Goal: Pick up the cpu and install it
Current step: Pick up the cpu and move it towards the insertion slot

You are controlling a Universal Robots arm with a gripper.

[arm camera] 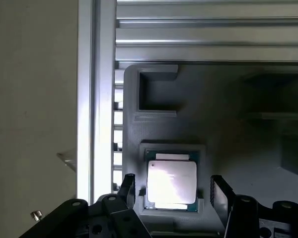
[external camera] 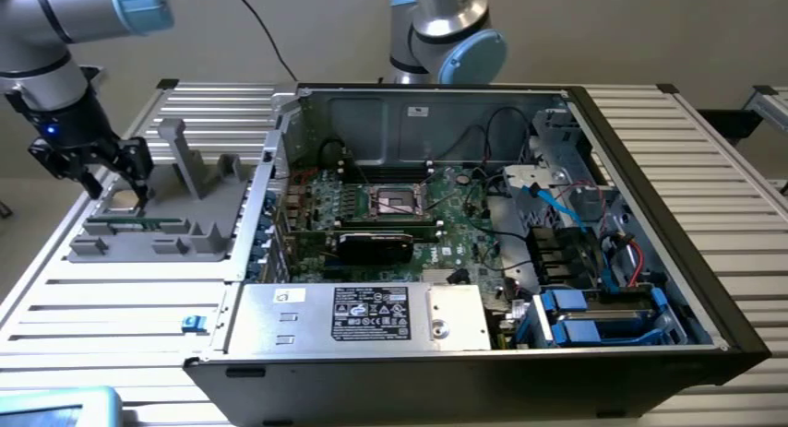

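Observation:
The sides of the tray's hollow hug the cpu (arm camera: 171,182) and open up at the hollow's side notches, so my gripper will grab the cpu's two notched-side edges next.
The cpu (arm camera: 171,182) is a small square chip with a shiny silver top, lying flat in a recess of the grey holder tray (arm camera: 223,139). In the wrist view my gripper (arm camera: 172,191) stands open, one black finger on each side of the chip with a gap to each. In the exterior view the gripper (external camera: 113,189) hangs over the far left end of the grey tray (external camera: 173,219), where the cpu (external camera: 122,203) shows as a pale patch. The black socket with its metal frame (external camera: 398,200) sits on the motherboard inside the open computer case (external camera: 493,224).
Grey upright posts (external camera: 185,160) rise from the tray beside my gripper. A slatted aluminium table (external camera: 111,307) carries tray and case. A black card (external camera: 376,243) lies in front of the socket. A second robot arm (external camera: 444,35) stands behind the case.

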